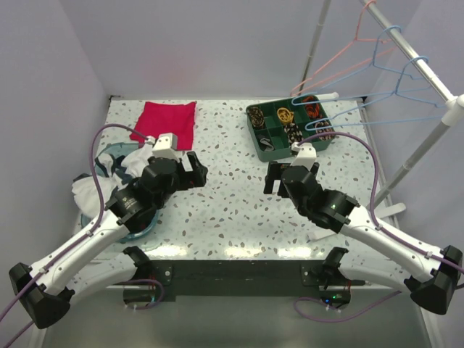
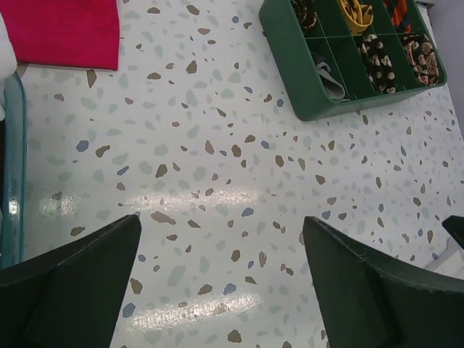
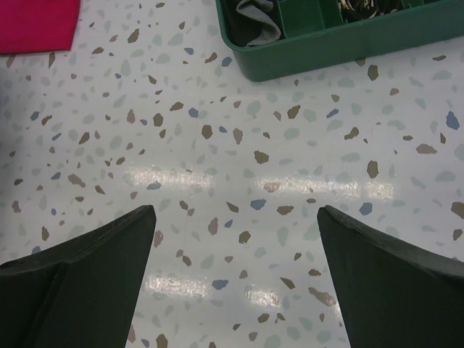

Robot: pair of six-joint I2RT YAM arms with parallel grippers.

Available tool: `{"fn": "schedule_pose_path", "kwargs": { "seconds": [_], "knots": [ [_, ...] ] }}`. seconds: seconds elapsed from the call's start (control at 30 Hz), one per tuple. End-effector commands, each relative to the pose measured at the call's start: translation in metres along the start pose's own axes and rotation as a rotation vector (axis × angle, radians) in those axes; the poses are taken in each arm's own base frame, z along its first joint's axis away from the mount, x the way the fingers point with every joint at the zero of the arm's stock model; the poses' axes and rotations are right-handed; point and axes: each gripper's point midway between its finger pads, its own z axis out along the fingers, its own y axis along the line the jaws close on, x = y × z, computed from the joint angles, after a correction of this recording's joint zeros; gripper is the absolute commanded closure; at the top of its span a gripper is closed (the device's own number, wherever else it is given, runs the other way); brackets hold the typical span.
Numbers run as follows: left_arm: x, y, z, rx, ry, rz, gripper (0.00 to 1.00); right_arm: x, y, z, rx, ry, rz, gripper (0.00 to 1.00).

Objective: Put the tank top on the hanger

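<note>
My left gripper grabs the white tank top by its dark-trimmed edge (image 1: 115, 166) next, so the tank top can be lifted out of the bin and laid on the table.
The white tank top (image 1: 109, 172) lies crumpled in a teal basket (image 1: 139, 230) at the table's left, partly under my left arm; a sliver of it shows at the left wrist view's left edge (image 2: 3, 51). Light-blue wire hangers (image 1: 377, 76) hang on the rail at the upper right. My left gripper (image 1: 197, 172) is open and empty over bare table, right of the basket (image 2: 221, 221). My right gripper (image 1: 270, 178) is open and empty over the table's middle (image 3: 235, 210), below the green tray.
A red folded cloth (image 1: 168, 119) lies at the back left. A green divided tray (image 1: 255, 134) of small items stands at the back right. A pink hanger (image 1: 341, 58) hangs by the blue ones on the metal rail (image 1: 420, 61). White walls enclose the table.
</note>
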Motion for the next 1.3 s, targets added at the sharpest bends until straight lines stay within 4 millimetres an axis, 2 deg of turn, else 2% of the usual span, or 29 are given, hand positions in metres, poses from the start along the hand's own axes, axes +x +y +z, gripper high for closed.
{"fn": "schedule_pose_path", "kwargs": {
  "seconds": [0.0,0.27,0.33,0.5,0.57,0.6,0.73,0.83,0.9,1.03,1.23,1.27],
  "knots": [
    [-0.012,0.003,0.001,-0.042,-0.047,-0.066,0.0,-0.005,0.002,0.0,-0.009,-0.024,0.007,0.01],
    [-0.032,0.018,-0.008,-0.189,-0.073,-0.143,0.0,-0.001,0.003,0.002,-0.006,-0.012,0.004,0.01],
    [-0.03,0.023,-0.005,-0.245,-0.056,-0.156,0.0,-0.001,0.003,0.002,-0.005,-0.007,-0.003,0.01],
    [-0.042,0.064,-0.018,-0.504,-0.057,-0.189,0.0,0.004,-0.001,0.002,0.0,-0.002,-0.011,0.02],
    [-0.045,0.079,-0.025,-0.555,-0.056,-0.216,0.0,0.006,0.006,0.004,-0.03,0.003,-0.007,0.02],
    [-0.05,0.095,-0.027,-0.6,-0.075,-0.245,0.0,0.006,0.008,0.005,-0.038,0.004,-0.008,0.01],
    [-0.056,0.136,-0.036,-0.717,-0.117,-0.302,0.06,0.006,0.018,0.011,-0.048,0.026,-0.023,0.01],
    [-0.059,0.167,-0.057,-0.866,-0.19,-0.331,0.12,0.011,0.022,0.015,-0.055,0.051,-0.033,0.02],
    [-0.058,0.185,-0.063,-0.938,-0.219,-0.348,0.18,0.016,0.025,0.016,-0.068,0.068,-0.034,0.01],
    [-0.048,0.197,-0.053,-0.953,-0.204,-0.392,0.3,0.019,0.025,0.016,-0.071,0.076,-0.036,0.01],
    [-0.031,0.216,-0.04,-0.989,-0.196,-0.441,0.38,0.023,0.019,0.013,-0.061,0.083,-0.048,0.01],
    [-0.02,0.219,-0.037,-0.996,-0.167,-0.446,0.39,0.023,0.018,0.012,-0.06,0.082,-0.047,0.01]
  ]
}}
